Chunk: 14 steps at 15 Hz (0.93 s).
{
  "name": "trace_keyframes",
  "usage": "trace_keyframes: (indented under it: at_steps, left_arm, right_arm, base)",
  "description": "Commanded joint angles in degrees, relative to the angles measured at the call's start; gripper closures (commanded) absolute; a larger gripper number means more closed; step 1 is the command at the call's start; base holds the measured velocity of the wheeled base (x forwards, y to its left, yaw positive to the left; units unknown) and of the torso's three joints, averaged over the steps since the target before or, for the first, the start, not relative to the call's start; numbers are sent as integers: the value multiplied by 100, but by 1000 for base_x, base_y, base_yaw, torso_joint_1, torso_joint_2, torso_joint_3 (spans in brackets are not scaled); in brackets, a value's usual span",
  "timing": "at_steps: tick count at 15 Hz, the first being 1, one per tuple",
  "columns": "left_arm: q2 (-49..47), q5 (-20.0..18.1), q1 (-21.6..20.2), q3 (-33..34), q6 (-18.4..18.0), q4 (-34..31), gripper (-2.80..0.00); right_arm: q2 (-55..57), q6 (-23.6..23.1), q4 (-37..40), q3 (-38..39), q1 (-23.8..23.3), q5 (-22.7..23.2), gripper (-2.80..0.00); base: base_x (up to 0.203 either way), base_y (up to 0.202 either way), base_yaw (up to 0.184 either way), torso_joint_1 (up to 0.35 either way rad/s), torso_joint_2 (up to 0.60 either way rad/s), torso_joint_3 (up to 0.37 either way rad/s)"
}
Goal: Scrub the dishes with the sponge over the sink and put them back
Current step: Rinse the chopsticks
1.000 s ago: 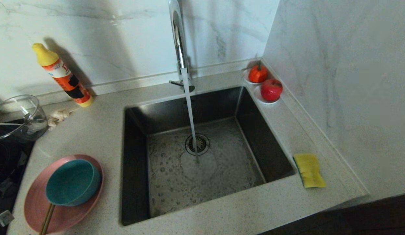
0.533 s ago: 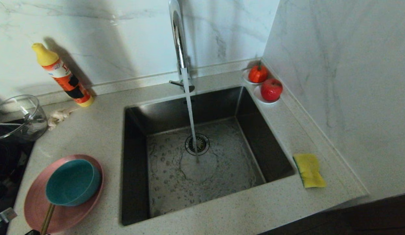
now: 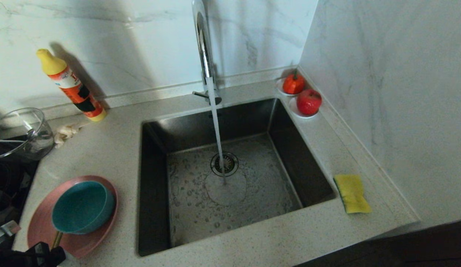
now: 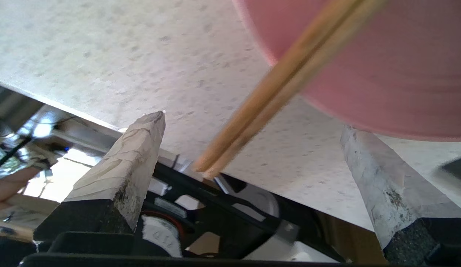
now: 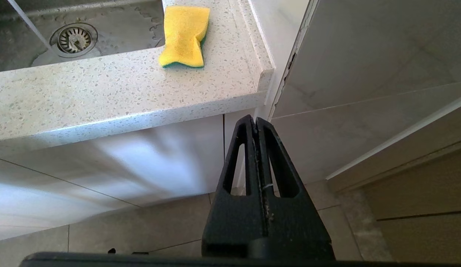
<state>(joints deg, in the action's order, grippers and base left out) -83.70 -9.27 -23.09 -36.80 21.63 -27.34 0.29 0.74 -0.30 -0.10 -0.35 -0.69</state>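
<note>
My left gripper grabs the wooden sticks by the ends jutting past the plate's rim (image 3: 57, 240) next, since the bowl (image 3: 83, 207) and plate crowd the rest.
A pink plate (image 3: 39, 228) lies on the counter left of the sink (image 3: 297, 155), with a teal bowl (image 3: 83, 207) on it and wooden sticks (image 3: 56, 240) leaning out over its near rim. My left gripper (image 3: 37, 254) hovers at that rim by the counter's front edge. In the left wrist view it (image 4: 252, 120) stands open, its fingers (image 4: 134, 155) either side of the sticks (image 4: 290, 74), holding nothing. The yellow sponge (image 3: 351, 193) lies right of the sink. My right gripper (image 5: 255, 118) hangs shut below the counter's edge, short of the sponge (image 5: 184, 35).
Water runs from the chrome tap (image 3: 204, 48) onto the sink floor by the drain strainer (image 3: 224, 164). An orange detergent bottle (image 3: 71, 85), a glass jug (image 3: 24, 131) and a crumpled cloth (image 3: 65, 132) sit at the back left. Saucers with red fruit (image 3: 308, 102) stand in the back right corner.
My left gripper has come up into the head view at the lower left and now covers the near end of the sticks. The right arm has not moved.
</note>
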Motion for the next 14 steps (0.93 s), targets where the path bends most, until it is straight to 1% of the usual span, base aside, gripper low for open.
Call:
trace_keyframes:
  at_steps: [1, 9, 10, 14]
  left_arm:
    - [-76, -84, -3, -86, 47, -17, -280]
    - [-120, -93, -1, -173, 78, -17, -280]
    - [-120, -93, -3, -187, 78, -19, 0]
    - [-91, -84, -3, -185, 96, -25, 0]
  right_arm:
    - [6, -3, -5, 1, 0, -1, 0]
    - [6, -1, -5, 7, 0, -1, 0]
    - [6, -1, -5, 1, 0, -1, 0]
    - [6, 5, -5, 4, 0, -1, 0]
  base:
    - [0, 0, 0, 0, 0, 0]
    - [0, 0, 0, 0, 0, 0]
    - [0, 0, 0, 0, 0, 0]
    - [0, 0, 0, 0, 0, 0]
